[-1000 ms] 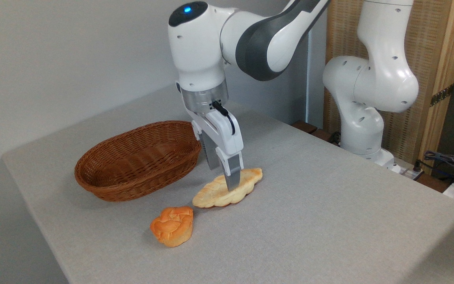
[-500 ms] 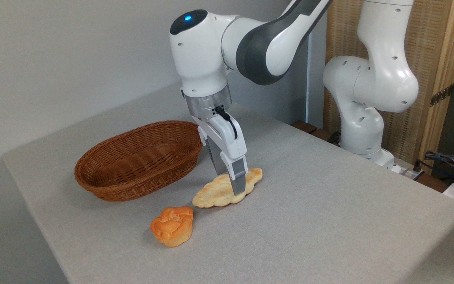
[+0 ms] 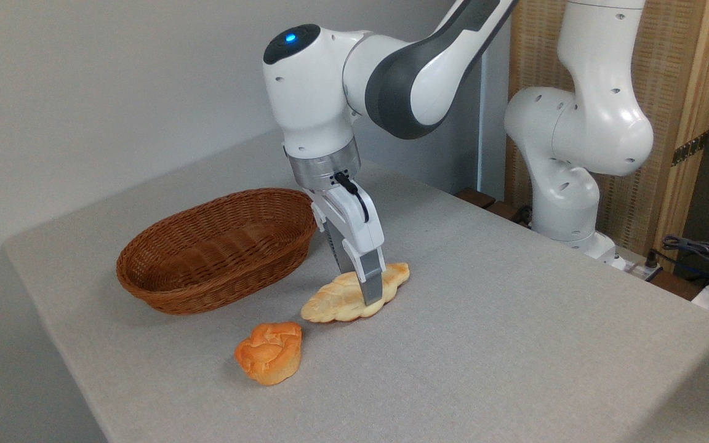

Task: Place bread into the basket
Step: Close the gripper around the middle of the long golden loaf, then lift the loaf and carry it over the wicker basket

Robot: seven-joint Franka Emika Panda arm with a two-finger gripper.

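My gripper takes hold of the loaf by its braided middle (image 3: 350, 291) next, to put the bread into the wicker basket.
The bread (image 3: 332, 303), a long pale golden braided loaf, lies on the grey table just right of the basket. My gripper (image 3: 360, 287) points down over the loaf's right half. It is still open around the loaf, with one finger on the near side and one on the far side. The near finger's tip reaches the loaf's lower edge; the far tip is hidden behind the loaf. The basket (image 3: 164, 291), oval reddish-brown wicker with low sides, stands to the left with nothing in it.
A small orange-brown swirled bun (image 3: 269, 352) sits in front of the loaf, well in from the table's edges. The robot's white base (image 3: 567, 184) stands at the back right, with cables (image 3: 699, 252) beyond the right table edge.
My gripper has come down slightly to straddle the loaf. The loaf, bun and basket have stayed in place.
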